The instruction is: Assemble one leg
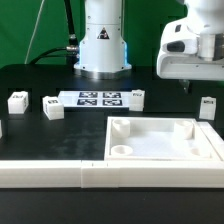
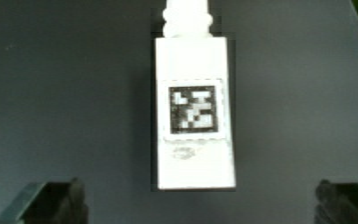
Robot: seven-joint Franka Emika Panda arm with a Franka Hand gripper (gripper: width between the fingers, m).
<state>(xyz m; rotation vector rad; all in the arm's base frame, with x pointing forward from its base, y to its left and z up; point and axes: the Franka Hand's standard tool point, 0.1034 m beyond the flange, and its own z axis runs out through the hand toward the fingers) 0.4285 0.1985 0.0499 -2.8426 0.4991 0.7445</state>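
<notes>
My gripper is going to grab the white leg's tagged body (image 1: pixel 207 108) (image 2: pixel 194 112) next, so the peg end stays free for the panel's corner socket.
A white leg (image 2: pixel 195 110) with a black-and-white tag on its upper face lies flat on the black table, filling the middle of the wrist view. Its narrower peg end points away from the gripper. My gripper (image 2: pixel 201 205) is open and empty, and its dark fingertips (image 2: pixel 51 203) stand wide apart on either side of the leg's near end, above it. In the exterior view the gripper (image 1: pixel 187 86) hangs at the right, above and just left of a leg (image 1: pixel 207 107). Three more legs (image 1: pixel 17 100), (image 1: pixel 52 108), (image 1: pixel 137 96) lie on the table.
The large white square panel (image 1: pixel 205 152) with corner sockets lies in front of the right-hand leg. The marker board (image 1: pixel 100 98) lies before the robot base (image 1: pixel 102 45). A long white bar (image 1: pixel 60 174) runs along the front edge.
</notes>
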